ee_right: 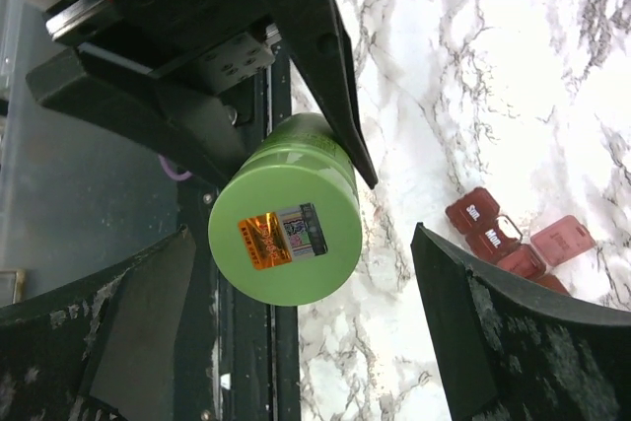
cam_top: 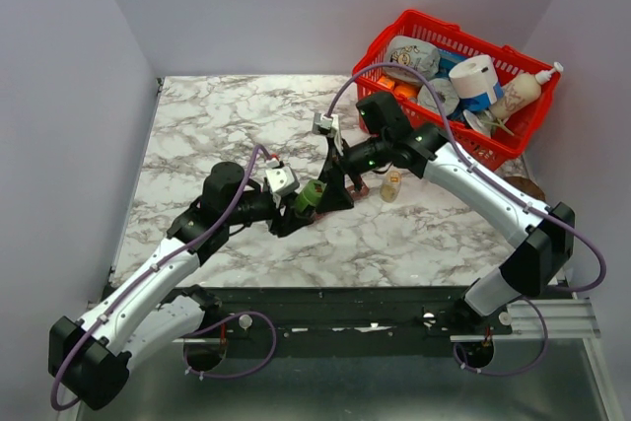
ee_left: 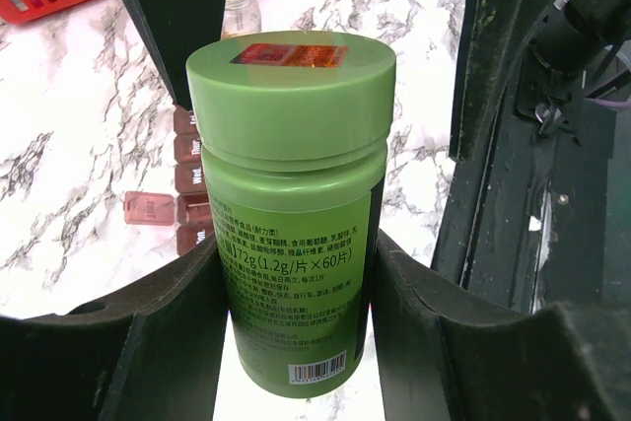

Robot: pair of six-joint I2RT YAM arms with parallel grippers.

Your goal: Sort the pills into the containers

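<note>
The fingers of the robot's right gripper reach past the top of the cap on either side. The right gripper needs to close on the cap.
A green pill bottle (ee_left: 291,194) with its green cap (ee_right: 286,234) on is held above the table, with my left gripper (ee_left: 296,273) shut on its body. In the top view the bottle (cam_top: 312,195) hangs mid-table. My right gripper (ee_right: 301,234) is open, its fingers (ee_right: 473,322) standing either side of the cap with a gap on both sides. The containers (ee_left: 192,179) are a reddish-brown strip of day-marked cells lying on the marble just beyond the bottle, with one lid flipped open (ee_right: 562,241). No loose pills show.
A small amber bottle (cam_top: 391,186) stands to the right of the strip. A red wire basket (cam_top: 389,46) full of household items fills the back right corner. Walls close in the marble table (cam_top: 227,125) on the left and at the back.
</note>
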